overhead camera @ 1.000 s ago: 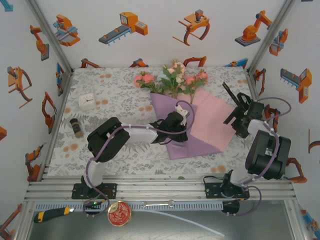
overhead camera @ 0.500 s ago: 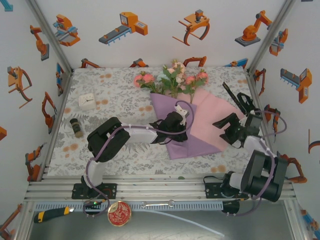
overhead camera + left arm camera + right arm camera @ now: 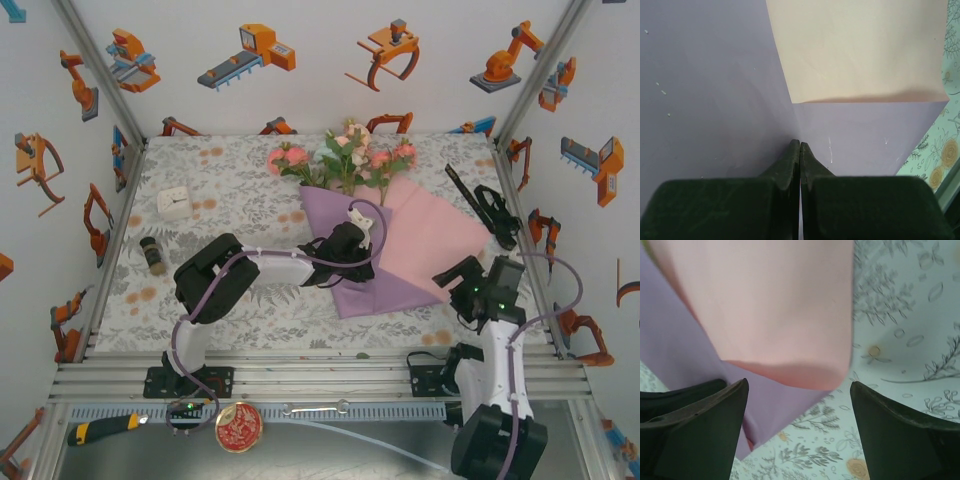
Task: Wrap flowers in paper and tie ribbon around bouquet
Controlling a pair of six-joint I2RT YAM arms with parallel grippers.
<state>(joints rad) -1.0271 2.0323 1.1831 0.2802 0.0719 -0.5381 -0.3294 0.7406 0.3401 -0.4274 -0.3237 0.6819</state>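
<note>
My right gripper is due to grab the paper next by its near loose pink corner to fold that corner over the lilac fold (image 3: 715,90) around the flowers.
The flowers (image 3: 345,158), pink and cream with green leaves, lie at the back of the table, their stems under the paper. One side of the paper is folded over lilac (image 3: 340,215); the rest lies flat, pink (image 3: 425,235). My left gripper (image 3: 362,262) is shut, tips pressed on the lilac fold (image 3: 715,90) beside the pink face (image 3: 855,50); the shut tips (image 3: 800,144) pinch the thin paper. My right gripper (image 3: 447,278) stands open just above the paper's near right corner (image 3: 805,372), fingers either side of it (image 3: 799,390). The black ribbon (image 3: 488,208) lies by the right wall.
A small white box (image 3: 174,203) and a little jar (image 3: 152,254) sit at the left of the flower-print tablecloth (image 3: 230,170). On the near ledge lie a yellow-handled tool (image 3: 100,428) and a red round disc (image 3: 239,427).
My right arm has swung back from beside the ribbon toward the near edge, bringing its gripper down to the paper's near right corner. The left arm and paper have stayed put.
</note>
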